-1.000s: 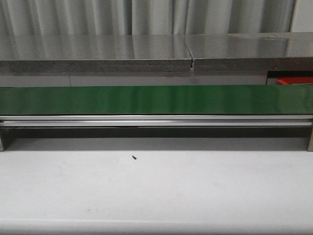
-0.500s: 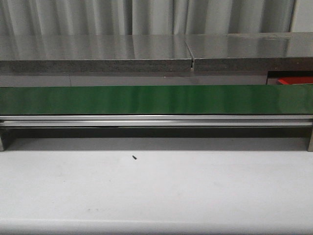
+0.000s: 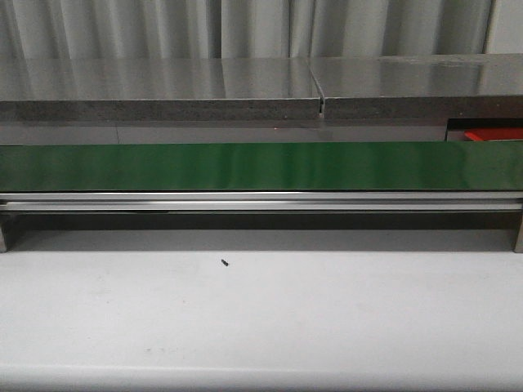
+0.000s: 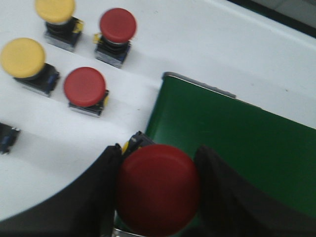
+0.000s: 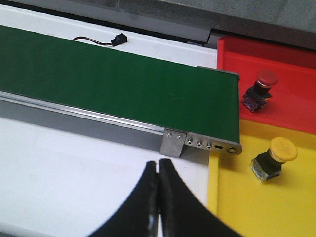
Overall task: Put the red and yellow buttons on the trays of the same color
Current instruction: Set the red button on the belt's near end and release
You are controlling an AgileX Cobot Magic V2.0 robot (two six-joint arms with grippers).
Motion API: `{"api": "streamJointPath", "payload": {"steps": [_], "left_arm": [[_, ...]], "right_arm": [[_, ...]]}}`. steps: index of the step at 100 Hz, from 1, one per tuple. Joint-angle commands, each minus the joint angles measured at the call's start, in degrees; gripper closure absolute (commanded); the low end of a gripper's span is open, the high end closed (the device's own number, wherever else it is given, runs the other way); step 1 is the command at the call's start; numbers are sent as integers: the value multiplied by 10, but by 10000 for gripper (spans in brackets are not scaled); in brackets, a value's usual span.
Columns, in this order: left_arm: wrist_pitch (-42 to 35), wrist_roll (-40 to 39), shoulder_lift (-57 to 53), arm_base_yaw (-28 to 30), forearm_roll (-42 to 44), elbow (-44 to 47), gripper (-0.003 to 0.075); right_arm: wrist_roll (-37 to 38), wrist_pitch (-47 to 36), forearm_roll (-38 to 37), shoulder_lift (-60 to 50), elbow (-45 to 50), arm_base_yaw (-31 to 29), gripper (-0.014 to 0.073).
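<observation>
In the left wrist view the red button's base [image 4: 136, 142] sticks out past the green belt's edge [image 4: 154, 108], so my left gripper should keep hold of the red button for now. It needs to lower the button about 5 cm and move it about 4 cm farther in over the belt before it's time to let go.
In the left wrist view my left gripper [image 4: 158, 190] is shut on a red button [image 4: 158, 187], held just over the end of the green conveyor belt [image 4: 237, 143]. On the white table beyond it stand two more red buttons [image 4: 85, 88] [image 4: 117, 25] and two yellow buttons [image 4: 22, 58] [image 4: 55, 9]. In the right wrist view my right gripper [image 5: 158, 170] is shut and empty above the white table, near the belt's [image 5: 123, 84] other end. A red tray [image 5: 291, 84] holds a red button [image 5: 260, 86]; a yellow tray [image 5: 247, 202] holds a yellow button [image 5: 274, 158]. Neither gripper shows in the front view.
The green belt [image 3: 261, 167] spans the front view on an aluminium rail [image 3: 261, 201], with a grey shelf [image 3: 155, 90] behind. A corner of the red tray [image 3: 494, 134] shows at the far right. A small black speck [image 3: 223, 263] lies on the white table. A black connector with wire [image 5: 117, 39] lies behind the belt.
</observation>
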Motion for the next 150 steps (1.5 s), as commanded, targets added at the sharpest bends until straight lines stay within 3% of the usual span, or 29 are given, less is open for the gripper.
{"api": "streamJointPath", "payload": {"steps": [1, 21, 84, 95, 110, 120, 150], "left_arm": [[-19, 3, -30, -23, -15, -17, 739], [-19, 3, -29, -55, 16, -17, 739], [0, -4, 25, -57, 11, -17, 732], [2, -3, 24, -57, 4, -17, 632], [2, 1, 18, -63, 3, -19, 321], [4, 1, 12, -68, -2, -30, 183], [39, 1, -28, -53, 1, -88, 163]], "right_arm": [[-4, -39, 2, 1, -14, 2, 711], [-4, -39, 2, 1, -14, 2, 711], [-4, -39, 2, 1, -14, 2, 711], [-4, -39, 2, 1, -14, 2, 711], [-4, -39, 2, 1, -14, 2, 711], [-4, -39, 2, 1, -14, 2, 711], [-4, -39, 2, 1, -14, 2, 711]]}}
